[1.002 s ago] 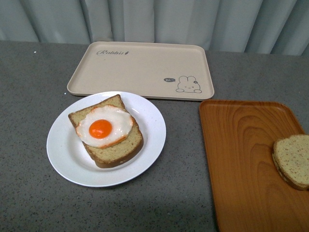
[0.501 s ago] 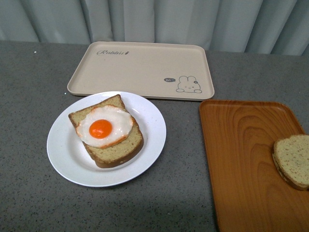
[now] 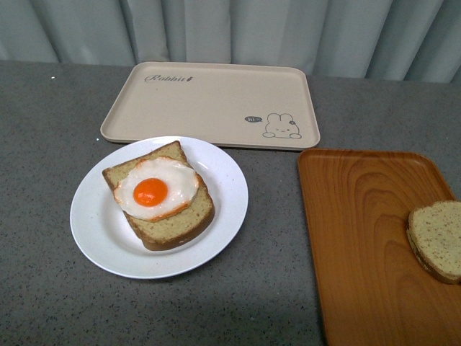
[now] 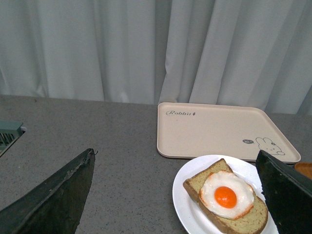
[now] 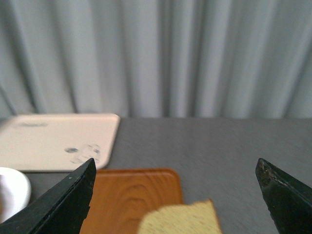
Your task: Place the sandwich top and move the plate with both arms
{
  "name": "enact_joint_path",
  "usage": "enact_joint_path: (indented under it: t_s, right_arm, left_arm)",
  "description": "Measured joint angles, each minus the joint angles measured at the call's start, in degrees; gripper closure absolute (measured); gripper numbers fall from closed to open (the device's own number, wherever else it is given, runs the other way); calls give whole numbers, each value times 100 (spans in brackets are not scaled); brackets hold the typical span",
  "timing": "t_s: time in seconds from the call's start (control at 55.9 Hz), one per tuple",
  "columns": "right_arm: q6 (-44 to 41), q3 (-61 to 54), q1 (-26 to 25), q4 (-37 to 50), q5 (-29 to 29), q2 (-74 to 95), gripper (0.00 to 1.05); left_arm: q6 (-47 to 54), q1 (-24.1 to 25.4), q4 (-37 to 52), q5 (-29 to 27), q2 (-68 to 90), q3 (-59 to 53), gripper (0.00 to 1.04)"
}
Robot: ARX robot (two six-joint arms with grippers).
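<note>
Next, my right gripper grabs the plain sandwich top by its crust edges to top the fried egg [image 3: 155, 189] on the plate.
The white plate [image 3: 94, 231] sits left of centre in the front view, carrying a bread slice with a fried egg [image 3: 155, 189]. The plain sandwich top [image 3: 438, 239] lies at the right edge of the orange tray [image 3: 360, 231]. No arm shows in the front view. In the left wrist view my left gripper [image 4: 176, 161] stands open, its black fingers [image 4: 58, 200] spread wide, with the plate [image 4: 185, 195] and egg slice [image 4: 227, 196] beyond them. My right gripper [image 5: 175, 168] is open too, above and short of the sandwich top [image 5: 180, 219].
A beige rabbit-printed tray [image 3: 209, 104] lies at the back of the grey table, just behind the plate. The orange wood-grain tray fills the front right. Pale curtains hang behind the table. A grey-green object [image 4: 7, 134] shows at the left wrist view's edge.
</note>
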State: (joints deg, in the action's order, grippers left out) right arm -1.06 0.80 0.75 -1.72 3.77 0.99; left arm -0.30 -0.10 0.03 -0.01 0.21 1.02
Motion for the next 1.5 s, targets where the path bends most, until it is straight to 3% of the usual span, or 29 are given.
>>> enact_joint_path:
  t_s: [0.072, 0.161, 0.376, 0.608, 1.002, 1.503]
  right_arm:
    - [-98, 118, -105, -212, 511, 474, 9]
    - [-24, 293, -649, 7, 328, 1318, 9]
    - [22, 1126, -1943, 1683, -632, 4415, 9]
    - [-70, 2245, -2640, 1316, -1864, 7440, 9]
    - [-341, 3807, -2787, 387, -3045, 9947, 9]
    - [-179, 4299, -2529, 470, -3185, 11186, 9]
  left_arm:
    - [2, 0, 0, -4, 0, 0, 6]
    - [2, 0, 0, 0, 0, 0, 6]
    - [2, 0, 0, 0, 0, 0, 6]
    - [2, 0, 0, 0, 0, 0, 6]
    - [2, 0, 0, 0, 0, 0, 6]
    - [2, 0, 0, 0, 0, 0, 6]
